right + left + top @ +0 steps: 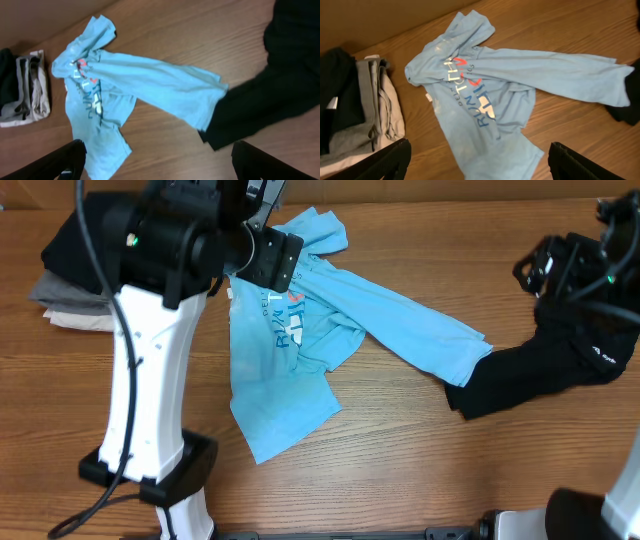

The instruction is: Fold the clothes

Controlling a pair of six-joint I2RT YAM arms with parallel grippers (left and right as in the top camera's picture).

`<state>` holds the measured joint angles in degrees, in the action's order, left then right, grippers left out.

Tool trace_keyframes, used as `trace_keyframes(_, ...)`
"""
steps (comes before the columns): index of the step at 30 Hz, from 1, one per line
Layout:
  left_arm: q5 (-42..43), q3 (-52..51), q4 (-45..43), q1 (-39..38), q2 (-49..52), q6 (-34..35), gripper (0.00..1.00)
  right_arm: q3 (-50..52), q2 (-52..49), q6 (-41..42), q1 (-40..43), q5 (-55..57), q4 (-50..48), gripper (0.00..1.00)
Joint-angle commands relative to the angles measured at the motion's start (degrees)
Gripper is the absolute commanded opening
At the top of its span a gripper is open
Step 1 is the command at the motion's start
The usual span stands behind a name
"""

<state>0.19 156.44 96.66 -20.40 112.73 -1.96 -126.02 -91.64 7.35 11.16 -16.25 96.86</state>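
Note:
My left gripper is going to spread the light blue T-shirt for folding. Next it needs to grip the T-shirt by its loose end near the table's front, beyond the lettering.
A light blue T-shirt with white and red-pink lettering lies crumpled on the table's middle, one part stretched to the right. It shows in the left wrist view and the right wrist view. A loose black garment with a small white logo lies at the right, touching the shirt's end; it also shows in the right wrist view. My left gripper is open and empty, raised above the shirt. My right gripper is open and empty, raised above the right side of the table.
A neat pile of black, grey and beige garments sits at the far left, also in the left wrist view. The wooden table shows bare wood at the front.

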Motion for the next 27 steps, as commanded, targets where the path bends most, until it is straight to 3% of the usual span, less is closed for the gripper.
trace_keyframes(1,-0.79,-3.34,0.15,-2.27,-5.99,4.59,0.90,1.01,5.68,1.53,0.09,0.83,0.07,0.96)
trace_keyframes(6,-2.89,-16.09,0.13,-5.73,-14.14,9.44,0.84,8.20,14.95,3.37,0.09,1.38,-1.16,0.98)
trace_keyframes(12,-11.19,-36.96,-1.66,-8.90,-19.04,18.56,0.85,25.49,21.09,3.41,0.09,2.91,-8.90,1.00)
trace_keyframes(15,-10.99,-52.50,-9.62,-10.29,-19.21,21.44,0.85,37.51,19.74,3.67,0.11,2.01,-17.25,1.00)
trace_keyframes(19,-10.08,-66.82,-19.65,-10.71,-19.21,25.11,0.85,45.59,16.83,3.87,0.13,1.20,-24.76,1.00)
trace_keyframes(23,-6.84,-80.15,-28.89,-10.69,-19.21,29.99,0.75,49.75,12.94,3.85,0.74,1.22,-29.57,1.00)
trace_keyframes(27,-3.91,-91.08,-34.82,-10.69,-19.21,35.93,0.55,50.66,8.35,3.85,0.92,1.18,-30.91,1.00)
